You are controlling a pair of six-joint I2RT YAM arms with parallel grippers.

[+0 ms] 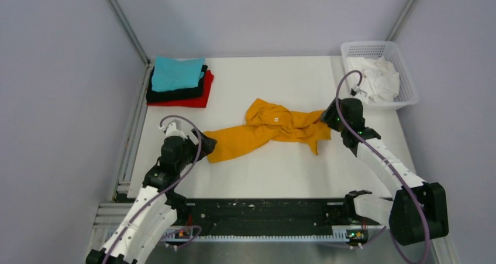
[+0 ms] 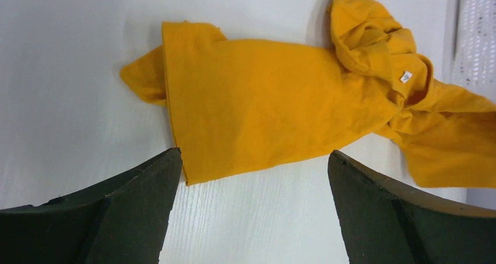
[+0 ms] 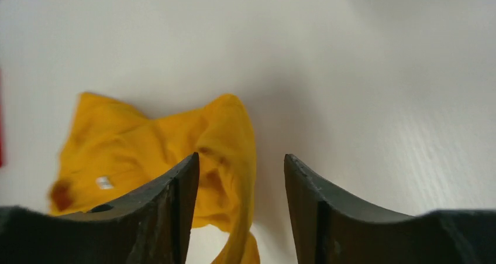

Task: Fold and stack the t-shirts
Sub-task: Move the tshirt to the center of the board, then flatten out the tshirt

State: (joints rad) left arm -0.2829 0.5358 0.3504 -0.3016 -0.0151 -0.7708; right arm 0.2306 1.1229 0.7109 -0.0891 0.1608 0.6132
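Note:
My left gripper grips the mustard-orange t-shirt (image 1: 269,129) by the near corner of its flat end (image 1: 211,160) next, to spread it open for folding.
A mustard-orange t-shirt (image 1: 269,129) lies crumpled in a long band across the middle of the white table, its neck label facing up. My left gripper (image 1: 205,142) is open at the shirt's left end; in the left wrist view the flat cloth (image 2: 263,100) starts just beyond the wide-apart gripper (image 2: 254,153). My right gripper (image 1: 327,119) hovers at the shirt's right end. Its jaws stand apart in the right wrist view (image 3: 241,156), with a loose fold of the shirt (image 3: 146,141) below and between them, not pinched. A teal t-shirt (image 1: 177,72), a black one (image 1: 175,92) and a red one (image 1: 187,102) lie stacked at the back left.
A white mesh basket (image 1: 409,82) holding white cloth (image 1: 374,76) stands at the back right corner. Grey walls close in the table on both sides. A black rail (image 1: 263,214) runs along the near edge between the arm bases.

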